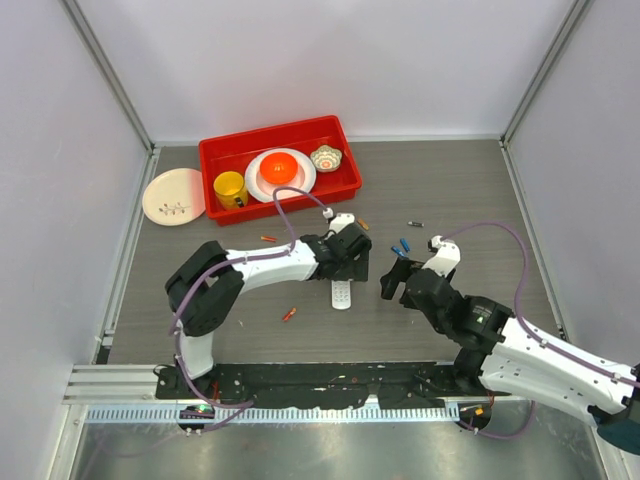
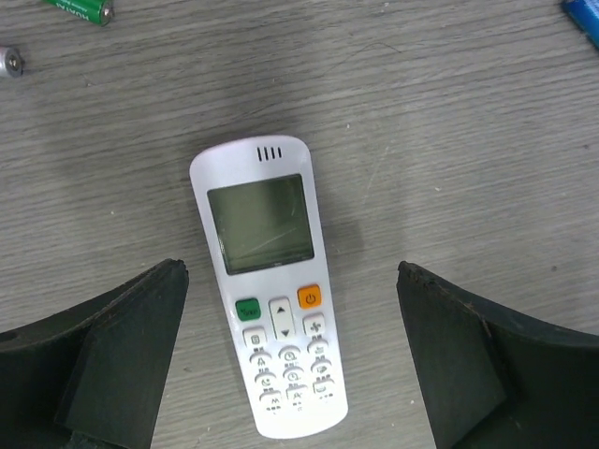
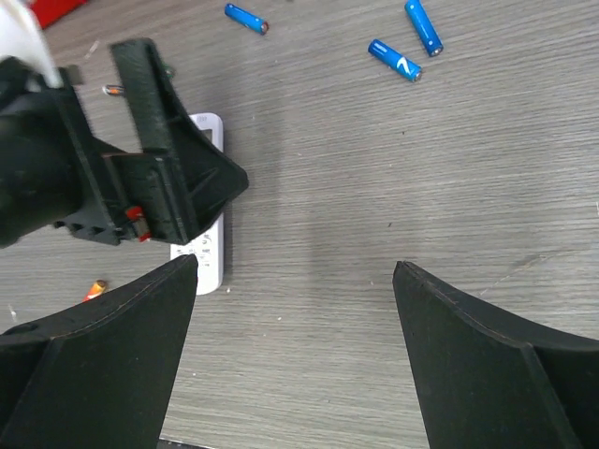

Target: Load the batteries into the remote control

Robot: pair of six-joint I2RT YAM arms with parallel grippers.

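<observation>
The remote control's back has to stay free for the batteries. My left gripper will next grab the remote control by its long edges beside the buttons.
The remote control (image 2: pixel 271 281) is a slim white oblong lying face up, its screen and buttons showing, on the grey table (image 1: pixel 470 190). My left gripper (image 2: pixel 288 269) hangs open just above it, one finger on each side, touching nothing. In the top view the remote control (image 1: pixel 341 295) pokes out below the left gripper (image 1: pixel 346 266). My right gripper (image 1: pixel 392 275) is open and empty over bare table to its right; in its own view the right gripper (image 3: pixel 294 267) frames bare wood. Blue batteries (image 3: pixel 394 59) lie beyond it. An orange battery (image 1: pixel 289 314) lies near the remote control.
A red tray (image 1: pixel 260 133) at the back holds a yellow cup (image 1: pixel 230 189), a plate with an orange thing (image 1: pixel 280 172) and a small bowl (image 1: pixel 326 157). A cream plate (image 1: pixel 173 196) lies left of it. More batteries (image 1: pixel 268 239) are scattered about; a green one (image 2: pixel 80 9) lies beyond the remote.
</observation>
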